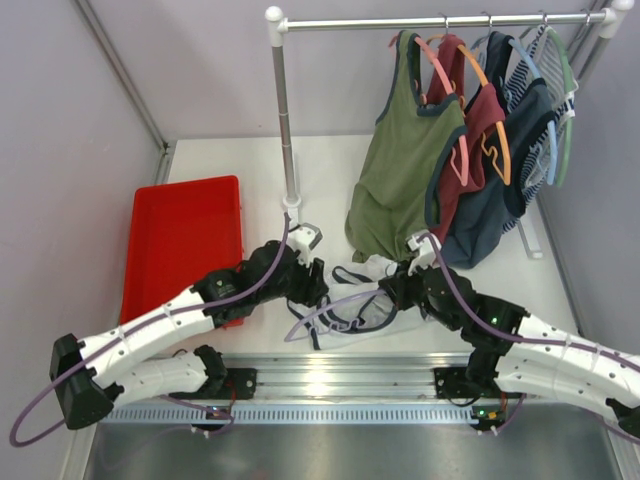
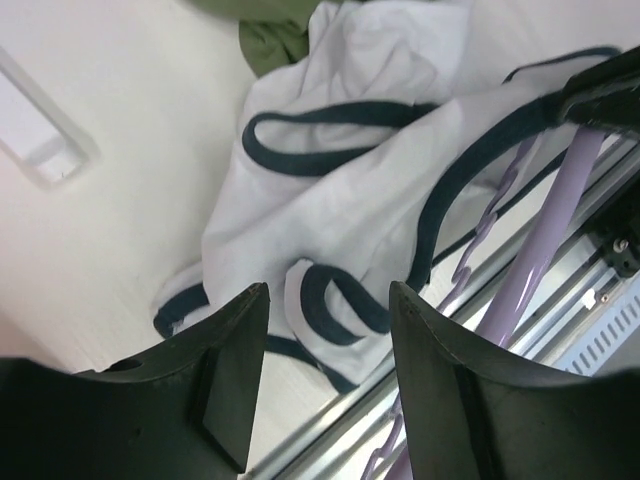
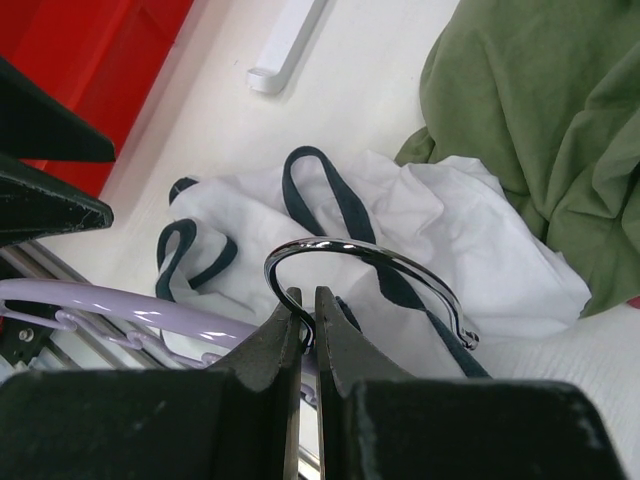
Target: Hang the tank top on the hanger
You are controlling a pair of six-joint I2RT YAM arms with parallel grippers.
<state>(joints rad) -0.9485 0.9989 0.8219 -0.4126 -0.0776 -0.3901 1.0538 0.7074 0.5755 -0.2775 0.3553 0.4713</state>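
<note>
The robot's left gripper next needs to grab the navy trim of its folded strap (image 2: pixel 335 305) to draw the white tank top over the free arm of the hanger.
The white tank top (image 1: pixel 362 300) with navy trim lies crumpled on the table between the two arms; it shows in the left wrist view (image 2: pixel 350 190) and the right wrist view (image 3: pixel 440 230). The lavender hanger (image 1: pixel 330 305) lies across it, its arm showing in the left wrist view (image 2: pixel 540 260) and the right wrist view (image 3: pixel 120 305). My right gripper (image 3: pixel 308 300) is shut on the base of the hanger's metal hook (image 3: pixel 380 262); it also shows from above (image 1: pixel 398 290). My left gripper (image 2: pixel 328 295) is open and empty just above a folded strap (image 2: pixel 335 305); it also shows from above (image 1: pixel 305 285).
A red tray (image 1: pixel 185 245) lies at the left. A clothes rail (image 1: pixel 440 20) at the back carries an olive-green tank top (image 1: pixel 400 160), a maroon top (image 1: pixel 480 130) and other garments on coloured hangers. A metal rail (image 1: pixel 330 380) runs along the table's near edge.
</note>
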